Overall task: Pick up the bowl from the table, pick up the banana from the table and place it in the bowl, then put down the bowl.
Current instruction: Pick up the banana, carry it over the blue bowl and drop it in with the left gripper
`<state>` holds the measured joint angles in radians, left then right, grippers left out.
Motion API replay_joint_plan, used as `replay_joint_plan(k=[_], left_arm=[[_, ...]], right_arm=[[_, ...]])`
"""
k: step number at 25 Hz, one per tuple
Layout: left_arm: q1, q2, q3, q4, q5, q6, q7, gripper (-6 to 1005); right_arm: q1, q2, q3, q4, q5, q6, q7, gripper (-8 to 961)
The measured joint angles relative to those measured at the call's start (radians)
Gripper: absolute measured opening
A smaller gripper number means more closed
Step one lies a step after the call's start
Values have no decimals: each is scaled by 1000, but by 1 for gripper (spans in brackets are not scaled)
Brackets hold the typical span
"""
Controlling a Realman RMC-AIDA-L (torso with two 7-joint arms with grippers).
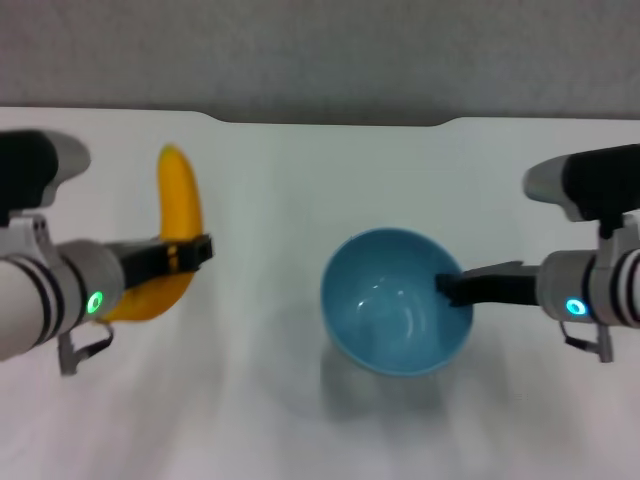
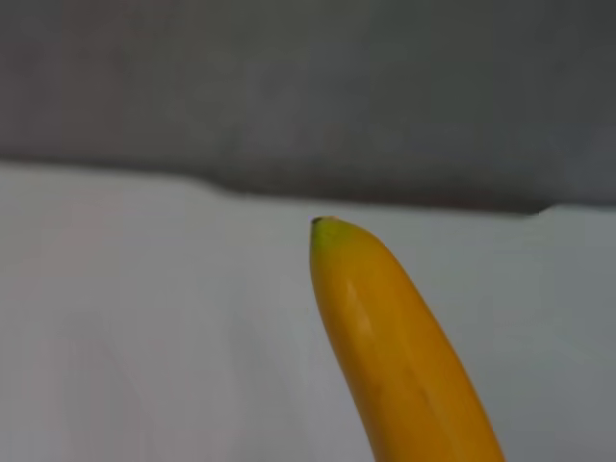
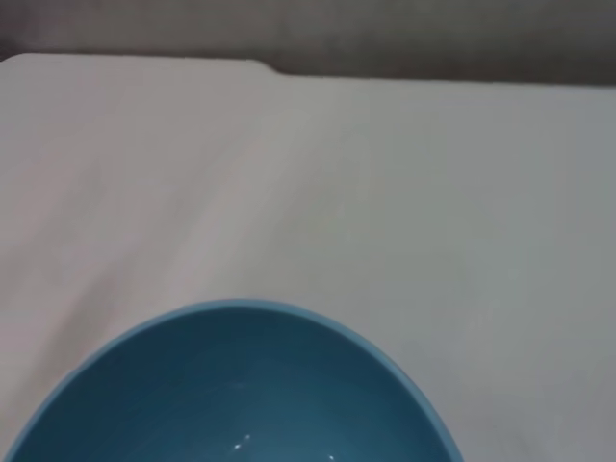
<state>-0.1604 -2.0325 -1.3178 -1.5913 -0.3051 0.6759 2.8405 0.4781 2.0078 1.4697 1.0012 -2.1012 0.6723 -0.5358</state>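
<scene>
My left gripper holds the banana [image 1: 180, 200] beside the light blue bowl [image 1: 385, 310], outside the bowl's rim. It should move the banana about 13 cm across, over the bowl, and lower it about 8 cm before it opens.
The light blue bowl [image 1: 385, 310] hangs tilted a little above the table [image 1: 270, 200], its shadow falling just below it. My right gripper [image 1: 448, 288] is shut on the bowl's right rim. At the left, the long yellow banana [image 1: 180, 200] is clamped across its middle by my left gripper [image 1: 190, 255], well to the left of the bowl. The left wrist view shows the banana's tip [image 2: 332, 236] over the white table [image 2: 144, 318]. In the right wrist view the bowl's inside [image 3: 241, 395] is plain and holds nothing.
The white tabletop has a notch [image 1: 330, 122] in its far edge, with a grey wall [image 1: 320, 50] behind it. Bare table lies between the banana and the bowl and in front of both.
</scene>
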Motion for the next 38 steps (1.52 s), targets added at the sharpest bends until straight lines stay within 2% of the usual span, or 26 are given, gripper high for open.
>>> replay_joint_plan(k=[2,5,12,18,26,38], left_arm=[[1,0,14,-43,-2,2,0,512],[-3,0,50,-98,-2,2,0,512],[-53,-1,139,-150,-8,-6,1,512],[-92,-3,190,-135,-8,-32,1,511],[-107,-4,200,-124,-43,-50,1,511],[-167,-4,225,-33,-99,-77,1,511]], right_arm=[[37,0,-11,-47,39,13,-2,33],[55,0,-22,-72,58,14,-6,32],[112,2,-54,-121,106,11,-7,32],[141,1,-66,-128,130,5,-10,33],[177,2,-68,-130,155,4,-11,32],[194,3,-69,-127,155,8,-11,33]])
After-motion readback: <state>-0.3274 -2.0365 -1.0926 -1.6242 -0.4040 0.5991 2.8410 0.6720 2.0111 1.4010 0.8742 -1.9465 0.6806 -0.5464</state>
